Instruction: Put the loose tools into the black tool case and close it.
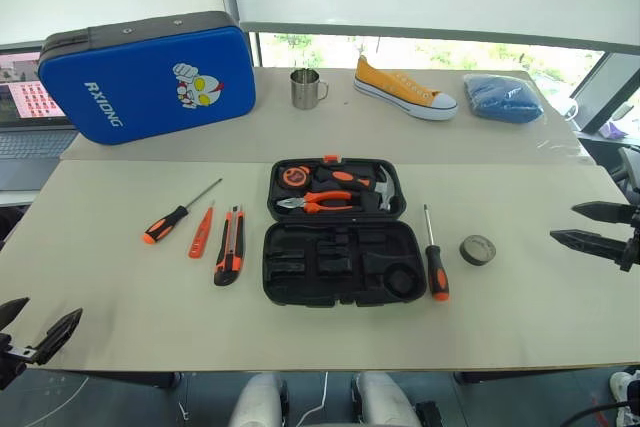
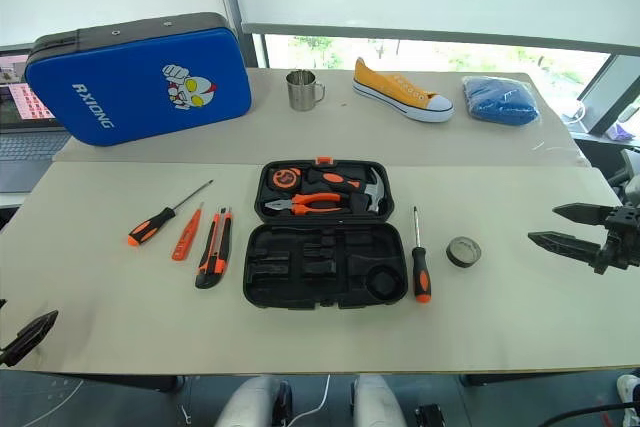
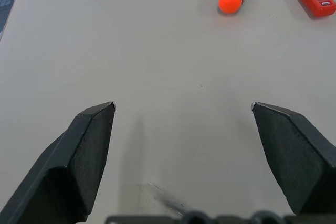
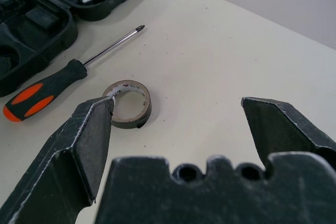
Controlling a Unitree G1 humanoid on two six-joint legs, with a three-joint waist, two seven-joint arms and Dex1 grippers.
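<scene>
The long screwdriver has a thin shaft (image 1: 205,192) and most of its bulk at one end. My left gripper grabs it by its thick orange-and-black handle (image 1: 166,224) next.
The black tool case (image 1: 330,265) lies open at the table's middle, its far half holding pliers, a hammer and a tape measure. Left of it lie a long screwdriver (image 1: 175,215), a slim orange voltage tester (image 1: 201,234) and a utility knife (image 1: 229,250). Right of the case lie a second long screwdriver (image 1: 435,262) and a small dark tape roll (image 1: 477,249). My left gripper (image 1: 40,319) hangs open over the near left table edge, well short of the tools. My right gripper (image 1: 564,223) is open at the right edge, pointing toward the tape roll (image 4: 127,103) with a gap between them.
A big blue case (image 1: 150,77) with a cartoon figure leans at the back left, in front of a laptop (image 1: 30,117). Along the far table stand a metal mug (image 1: 307,88), a yellow shoe (image 1: 404,88) and a blue bundle (image 1: 503,97).
</scene>
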